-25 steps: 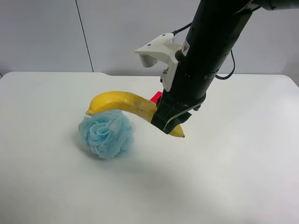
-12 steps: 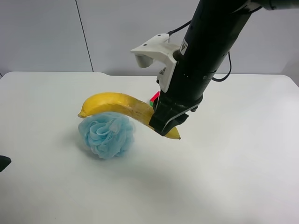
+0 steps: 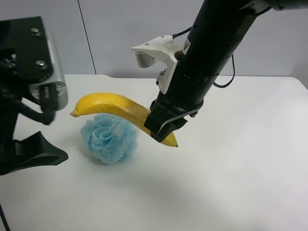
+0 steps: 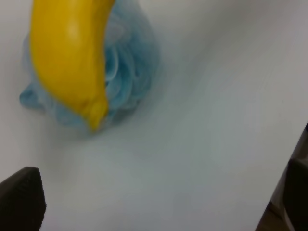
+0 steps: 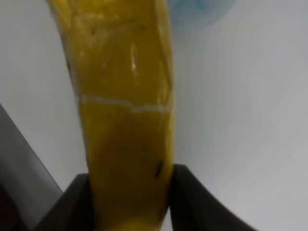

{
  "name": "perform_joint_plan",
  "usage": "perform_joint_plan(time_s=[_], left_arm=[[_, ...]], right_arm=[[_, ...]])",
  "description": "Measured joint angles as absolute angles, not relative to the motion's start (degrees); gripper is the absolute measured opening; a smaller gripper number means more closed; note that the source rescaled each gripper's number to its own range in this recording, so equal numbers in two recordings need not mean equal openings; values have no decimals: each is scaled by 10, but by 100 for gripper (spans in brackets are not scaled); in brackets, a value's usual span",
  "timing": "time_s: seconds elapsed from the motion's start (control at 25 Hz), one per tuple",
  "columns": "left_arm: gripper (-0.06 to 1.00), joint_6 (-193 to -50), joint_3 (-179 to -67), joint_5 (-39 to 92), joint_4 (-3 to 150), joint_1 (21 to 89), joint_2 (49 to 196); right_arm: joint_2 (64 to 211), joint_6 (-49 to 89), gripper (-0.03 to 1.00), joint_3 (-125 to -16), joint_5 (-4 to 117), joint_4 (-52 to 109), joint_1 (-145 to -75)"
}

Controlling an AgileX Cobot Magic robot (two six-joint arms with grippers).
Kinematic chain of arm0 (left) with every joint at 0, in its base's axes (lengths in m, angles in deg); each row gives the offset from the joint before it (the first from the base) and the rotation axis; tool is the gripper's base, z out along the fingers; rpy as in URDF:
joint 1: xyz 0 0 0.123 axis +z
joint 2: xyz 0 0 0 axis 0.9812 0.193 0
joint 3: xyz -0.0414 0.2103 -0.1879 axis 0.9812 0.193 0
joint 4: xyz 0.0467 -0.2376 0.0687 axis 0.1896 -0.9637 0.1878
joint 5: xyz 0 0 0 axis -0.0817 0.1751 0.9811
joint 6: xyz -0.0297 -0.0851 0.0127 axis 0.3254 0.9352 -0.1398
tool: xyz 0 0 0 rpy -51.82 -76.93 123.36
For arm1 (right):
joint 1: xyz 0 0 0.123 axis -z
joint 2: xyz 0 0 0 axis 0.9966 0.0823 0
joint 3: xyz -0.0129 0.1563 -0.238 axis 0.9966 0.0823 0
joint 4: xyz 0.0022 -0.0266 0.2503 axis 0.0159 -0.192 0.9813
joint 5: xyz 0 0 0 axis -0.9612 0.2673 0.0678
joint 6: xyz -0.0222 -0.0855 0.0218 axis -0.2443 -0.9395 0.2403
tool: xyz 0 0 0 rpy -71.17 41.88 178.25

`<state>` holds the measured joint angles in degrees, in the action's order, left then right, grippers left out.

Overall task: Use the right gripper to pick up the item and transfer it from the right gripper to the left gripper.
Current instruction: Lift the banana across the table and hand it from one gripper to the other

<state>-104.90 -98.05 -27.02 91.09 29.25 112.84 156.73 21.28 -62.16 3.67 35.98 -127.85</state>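
Observation:
Next, my left gripper goes to the yellow banana and grabs its dark-tipped loose end (image 3: 91, 104) to take the banana over from my right gripper.
My right gripper (image 3: 163, 126), on the black arm with the white bracket (image 3: 154, 50), is shut on the yellow banana (image 3: 113, 106) near one end. It holds the banana in the air above the light-blue bath pouf (image 3: 109, 137). In the right wrist view the banana (image 5: 125, 110) sits between the two black fingers (image 5: 192, 204). My left gripper (image 3: 53, 134), below a black screwed plate (image 3: 29, 45), is open and empty just left of the banana's free tip. In the left wrist view the banana (image 4: 67, 53) hangs over the pouf (image 4: 132, 72), apart from the fingertips (image 4: 21, 199).
The white table (image 3: 240, 168) ends at a grey wall behind. The puzzle cube is hidden behind the right arm. The pouf lies directly under the banana, between the two grippers.
The left arm has come into view from the left, close to the banana's tip. The right gripper has carried the banana leftward, toward the left gripper.

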Motion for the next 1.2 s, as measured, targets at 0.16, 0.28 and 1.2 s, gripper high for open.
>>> perform_joint_plan(time_s=[0.16,0.28,1.2], left_arm=[[100,-1048,-998,-245,911,288,1168],[100,-1048,-1015,-233,911,288,1193],[69,-1046,-1083,-200,991,288,1328]], right_arm=[[1567,213,0,-622,38,363,-1279],[1567,213,0,-622,38,363,-1279],[1567,213,0,-622,38,364,-1279]])
